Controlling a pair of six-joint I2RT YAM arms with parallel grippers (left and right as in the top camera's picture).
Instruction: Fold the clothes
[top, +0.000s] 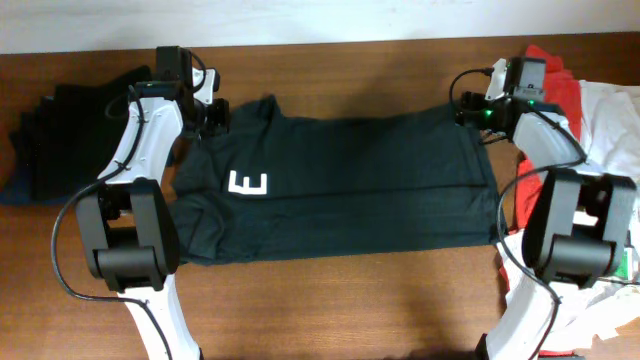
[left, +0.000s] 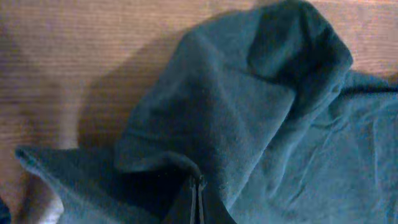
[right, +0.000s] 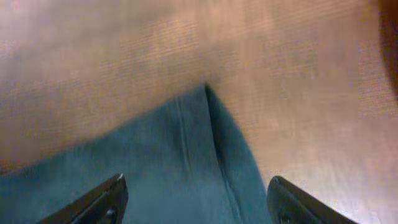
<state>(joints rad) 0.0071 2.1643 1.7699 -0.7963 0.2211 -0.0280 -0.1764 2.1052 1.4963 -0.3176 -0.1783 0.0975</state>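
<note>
The right gripper grabs the dark teal T-shirt (top: 350, 185) by its far hem corner next, so that both grippers fold the dark teal T-shirt's far edge over.
The dark teal T-shirt (top: 350, 185) lies folded lengthwise across the table, with a white letter E (top: 247, 184) showing near its left end. My left gripper (top: 213, 116) is at the shirt's far left corner, shut on a fold of the cloth (left: 205, 124) with its fingers pressed together (left: 198, 199). My right gripper (top: 478, 118) is at the shirt's far right corner, open wide (right: 196, 199), its fingers either side of the shirt's hem corner (right: 199, 149) and not gripping it.
A pile of dark folded clothes (top: 60, 135) lies at the left edge. Red (top: 560, 85) and white (top: 610, 125) garments are heaped at the right, under and beside the right arm. Bare wood (top: 340, 300) lies in front of the shirt.
</note>
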